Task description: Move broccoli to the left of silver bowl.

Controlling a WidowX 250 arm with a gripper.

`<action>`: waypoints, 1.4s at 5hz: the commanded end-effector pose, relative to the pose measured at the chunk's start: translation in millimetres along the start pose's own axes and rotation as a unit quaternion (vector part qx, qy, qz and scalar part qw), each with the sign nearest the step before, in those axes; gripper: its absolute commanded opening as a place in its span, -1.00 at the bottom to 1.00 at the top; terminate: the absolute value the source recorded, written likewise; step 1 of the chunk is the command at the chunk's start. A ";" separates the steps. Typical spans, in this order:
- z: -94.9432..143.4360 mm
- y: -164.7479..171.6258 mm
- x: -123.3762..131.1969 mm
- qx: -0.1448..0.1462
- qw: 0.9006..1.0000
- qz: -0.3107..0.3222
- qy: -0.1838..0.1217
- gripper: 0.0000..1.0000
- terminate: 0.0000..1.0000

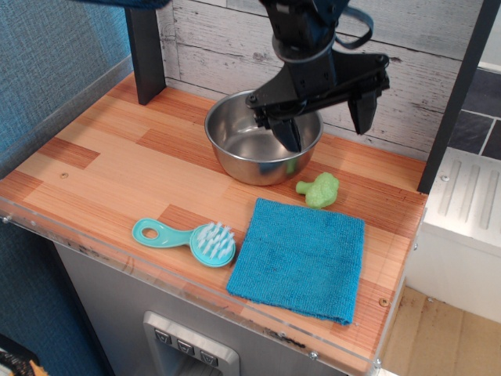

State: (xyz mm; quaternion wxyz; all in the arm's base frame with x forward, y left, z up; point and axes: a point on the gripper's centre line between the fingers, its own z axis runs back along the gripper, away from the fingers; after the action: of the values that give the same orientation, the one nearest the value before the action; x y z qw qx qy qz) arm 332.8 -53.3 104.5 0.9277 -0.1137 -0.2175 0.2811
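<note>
My gripper grabs the light-green broccoli by its rounded head (pixel 323 190) next, to set it on the wood beside the silver bowl.
The light-green broccoli (pixel 319 189) lies on the wooden table just right of and in front of the silver bowl (pixel 249 149), touching the far edge of the blue cloth. My black gripper (pixel 327 129) hangs open and empty above the bowl's right rim, up and a little behind the broccoli. Its left finger (pixel 288 135) is over the bowl's inside and its right finger (pixel 364 114) is past the rim.
A blue cloth (pixel 300 258) lies at the front right. A teal scrub brush (pixel 188 238) lies left of it near the front edge. A dark post (pixel 145 51) stands at the back left, another at the right. Bare wood (pixel 117 157) lies left of the bowl.
</note>
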 end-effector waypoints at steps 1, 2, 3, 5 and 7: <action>-19.1 -5.3 -5.8 0.011 1.000 -0.008 0.002 1.00 -1.00; -38.1 0.4 -6.9 0.034 0.999 -0.013 0.008 1.00 -1.00; -52.7 6.4 -6.9 0.052 0.999 -0.007 0.012 1.00 -1.00; -80.0 12.6 -6.4 0.061 0.998 0.003 0.008 1.00 -1.00; -81.9 -4.1 -9.7 0.062 0.998 -0.001 0.008 -1.00 -1.00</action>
State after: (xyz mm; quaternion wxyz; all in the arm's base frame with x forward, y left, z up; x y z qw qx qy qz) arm 360.5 -67.6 15.9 0.9385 -0.0485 -0.1733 0.2948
